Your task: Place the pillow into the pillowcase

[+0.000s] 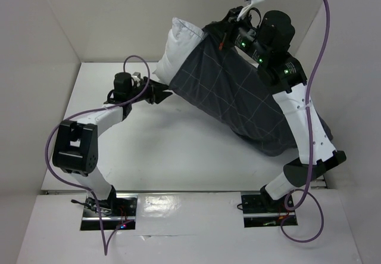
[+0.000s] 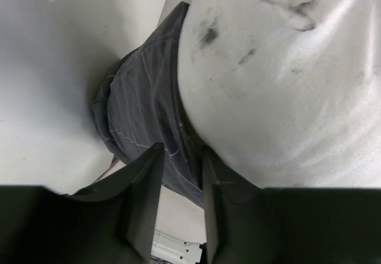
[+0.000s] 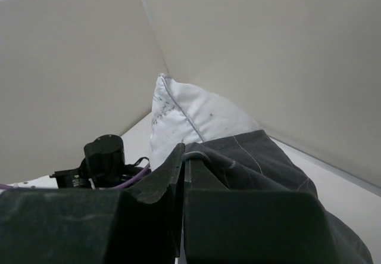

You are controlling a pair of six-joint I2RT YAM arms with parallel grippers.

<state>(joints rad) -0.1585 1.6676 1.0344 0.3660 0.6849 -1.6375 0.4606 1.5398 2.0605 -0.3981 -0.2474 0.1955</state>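
Observation:
Next, my left gripper grabs only the pillowcase's hem at the lower edge of its opening, opposite my right gripper, to slide the pillow (image 1: 178,46) into the pillowcase.
The white pillow (image 1: 178,46) sticks out of the upper left end of the dark grey checked pillowcase (image 1: 238,97), which hangs tilted above the table. My right gripper (image 1: 229,33) is raised at the back, shut on the pillowcase's hem; in the right wrist view the hem (image 3: 205,151) is pinched at the gripper (image 3: 186,154), with the pillow (image 3: 190,112) beyond. My left gripper (image 1: 165,91) is at the lower edge of the pillowcase's mouth. In the left wrist view the gripper (image 2: 181,152) shows a gap, with pillowcase (image 2: 143,109) cloth at the fingertips and the pillow (image 2: 280,85) bulging beside it.
White walls (image 1: 119,14) close in the white table (image 1: 178,151) at the back and both sides. Purple cables (image 1: 321,14) loop over both arms. The left arm's black wrist motor (image 3: 104,154) shows in the right wrist view.

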